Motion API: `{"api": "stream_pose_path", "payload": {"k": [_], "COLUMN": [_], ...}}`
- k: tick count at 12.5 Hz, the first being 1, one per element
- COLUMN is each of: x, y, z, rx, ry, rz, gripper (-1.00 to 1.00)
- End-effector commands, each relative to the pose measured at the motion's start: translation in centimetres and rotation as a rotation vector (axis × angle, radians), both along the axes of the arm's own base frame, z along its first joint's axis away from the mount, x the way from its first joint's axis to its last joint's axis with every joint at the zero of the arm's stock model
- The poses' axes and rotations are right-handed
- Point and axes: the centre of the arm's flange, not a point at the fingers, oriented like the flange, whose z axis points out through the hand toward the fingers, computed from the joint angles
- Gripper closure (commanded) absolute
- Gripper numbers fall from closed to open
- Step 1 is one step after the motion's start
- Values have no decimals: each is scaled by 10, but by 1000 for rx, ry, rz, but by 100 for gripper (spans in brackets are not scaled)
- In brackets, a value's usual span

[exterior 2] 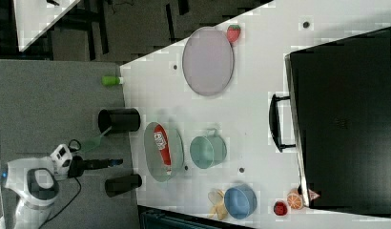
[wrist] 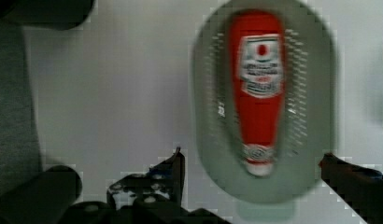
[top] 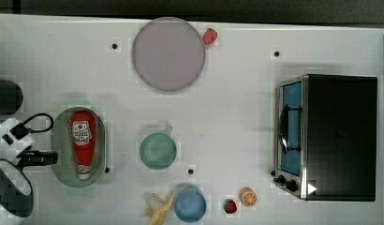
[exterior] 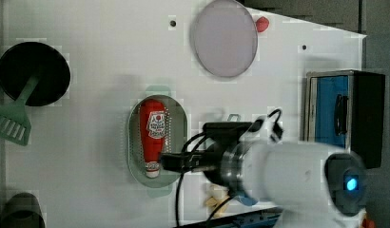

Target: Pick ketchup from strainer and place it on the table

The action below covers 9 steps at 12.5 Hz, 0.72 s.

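The gripper picks up the ketchup by its red body beside the label next, to lift the ketchup out of the strainer.
The ketchup is a slim red bottle with a white label. It lies flat in the pale green oval strainer at the top view's left, on the white table. My gripper hangs open just off the strainer's rim by the bottle's cap end, holding nothing. In the wrist view the ketchup lies lengthwise in the strainer, and my gripper is spread wide, one finger on each side of the strainer's cap end. The left view has the gripper beside the bottle's cap.
A teal cup stands to the right of the strainer in the top view. A lilac plate lies at the back with a strawberry beside it. A banana, blue bowl, strawberry and orange slice line the front. A toaster oven stands at the right.
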Motion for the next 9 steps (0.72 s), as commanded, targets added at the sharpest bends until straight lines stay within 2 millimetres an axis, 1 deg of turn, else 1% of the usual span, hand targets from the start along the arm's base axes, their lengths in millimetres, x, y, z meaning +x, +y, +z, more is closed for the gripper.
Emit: {"api": "stream_pose_path", "payload": {"k": [1,5,6,9], "x": [11,6,8,13], "y": [-15,-18,-18,-23], "z": [-58,-126,-139,-175], "rx": [9,24,20,13], "ry": [-19,-53,-56,-39], "rz": [-77,-98,-74,-75], "gripper": [-100,-100,-100,-100]}}
